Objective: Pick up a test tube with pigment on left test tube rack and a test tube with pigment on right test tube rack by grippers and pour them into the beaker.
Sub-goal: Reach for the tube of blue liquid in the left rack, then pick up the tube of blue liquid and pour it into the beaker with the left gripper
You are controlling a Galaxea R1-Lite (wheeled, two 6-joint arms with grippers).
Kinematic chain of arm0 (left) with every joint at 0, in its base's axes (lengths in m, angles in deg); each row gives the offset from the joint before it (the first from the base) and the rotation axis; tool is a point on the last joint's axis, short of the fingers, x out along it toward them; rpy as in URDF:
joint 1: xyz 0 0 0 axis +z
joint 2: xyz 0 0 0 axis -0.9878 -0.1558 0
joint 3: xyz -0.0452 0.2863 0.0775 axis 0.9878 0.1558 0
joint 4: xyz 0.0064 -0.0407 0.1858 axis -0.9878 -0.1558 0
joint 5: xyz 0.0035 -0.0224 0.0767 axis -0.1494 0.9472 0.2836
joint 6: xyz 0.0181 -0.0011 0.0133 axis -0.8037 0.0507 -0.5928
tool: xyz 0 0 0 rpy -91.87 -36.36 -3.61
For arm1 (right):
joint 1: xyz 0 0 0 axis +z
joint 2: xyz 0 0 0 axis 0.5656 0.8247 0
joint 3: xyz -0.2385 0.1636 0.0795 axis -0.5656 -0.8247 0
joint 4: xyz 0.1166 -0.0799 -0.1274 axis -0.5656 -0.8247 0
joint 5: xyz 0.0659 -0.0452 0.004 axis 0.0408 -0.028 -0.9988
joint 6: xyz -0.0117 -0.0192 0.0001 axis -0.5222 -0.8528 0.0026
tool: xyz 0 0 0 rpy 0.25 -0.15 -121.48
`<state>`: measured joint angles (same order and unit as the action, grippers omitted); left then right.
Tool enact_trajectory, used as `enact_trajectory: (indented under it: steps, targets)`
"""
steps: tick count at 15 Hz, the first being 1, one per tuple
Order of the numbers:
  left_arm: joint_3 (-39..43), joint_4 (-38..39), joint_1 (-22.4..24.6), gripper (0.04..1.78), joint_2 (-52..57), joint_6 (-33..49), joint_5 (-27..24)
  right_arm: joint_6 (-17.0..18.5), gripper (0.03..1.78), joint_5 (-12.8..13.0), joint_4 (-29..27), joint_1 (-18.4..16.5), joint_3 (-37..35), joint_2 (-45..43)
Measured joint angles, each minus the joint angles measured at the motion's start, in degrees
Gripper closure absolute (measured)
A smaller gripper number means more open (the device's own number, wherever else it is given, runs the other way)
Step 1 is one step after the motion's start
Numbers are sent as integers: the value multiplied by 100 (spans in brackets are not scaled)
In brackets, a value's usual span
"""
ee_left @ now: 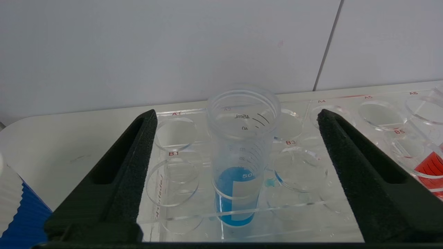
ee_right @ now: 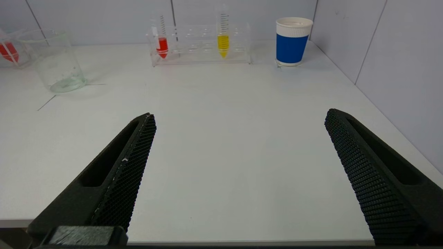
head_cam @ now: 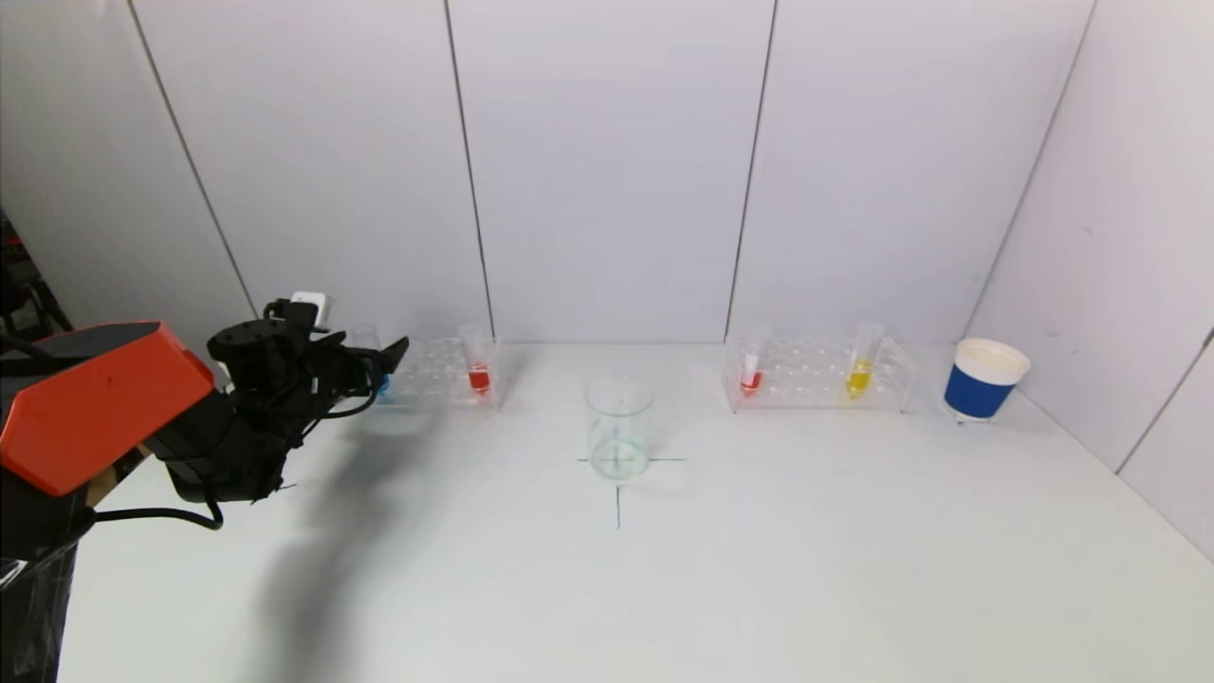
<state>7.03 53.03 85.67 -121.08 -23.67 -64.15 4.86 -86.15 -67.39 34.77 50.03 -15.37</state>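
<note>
My left gripper should next pick up the clear test tube with blue pigment just below its open rim (head_cam: 364,337) (ee_left: 243,143), because the rack closes around the tube's lower half.
The clear left rack (head_cam: 432,365) (ee_left: 180,135) holds a tube of blue pigment (ee_left: 242,159) (head_cam: 382,383) and a tube of red pigment (head_cam: 479,376) (ee_left: 431,167). My left gripper (ee_left: 237,116) (head_cam: 384,360) stands open at the rack's left end, its black fingers on either side of the blue tube without touching it. The right rack (head_cam: 816,375) (ee_right: 202,45) holds a red tube (head_cam: 751,375) (ee_right: 162,45) and a yellow tube (head_cam: 859,372) (ee_right: 223,43). The glass beaker (head_cam: 618,429) (ee_right: 57,62) stands between the racks on a cross mark. My right gripper (ee_right: 240,116) hangs open over bare table near the front edge.
A blue and white paper cup (head_cam: 984,379) (ee_right: 292,41) stands right of the right rack. Another blue cup (ee_left: 20,211) is beside the left rack. White walls close in behind and at both sides of the white table (head_cam: 759,550).
</note>
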Motion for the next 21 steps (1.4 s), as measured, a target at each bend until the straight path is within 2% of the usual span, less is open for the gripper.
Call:
enact_trajectory:
  steps: [2,6,7,9,21]
  targets:
    - [2,0,0,48,0,0,2,0,4,0,0,0,0,0]
    - [2,0,0,122,0,-2,2,0,4,0,0,0,0,0]
    - [2,-2,0,133,0,-2,0,0,4,2,0,0,0,0]
    - [2,-2,0,137,0,-2,0,0,4,0,0,0,0,0]
    - [7,-130,-6,137,143,2,2,0,4,0,0,0,0,0]
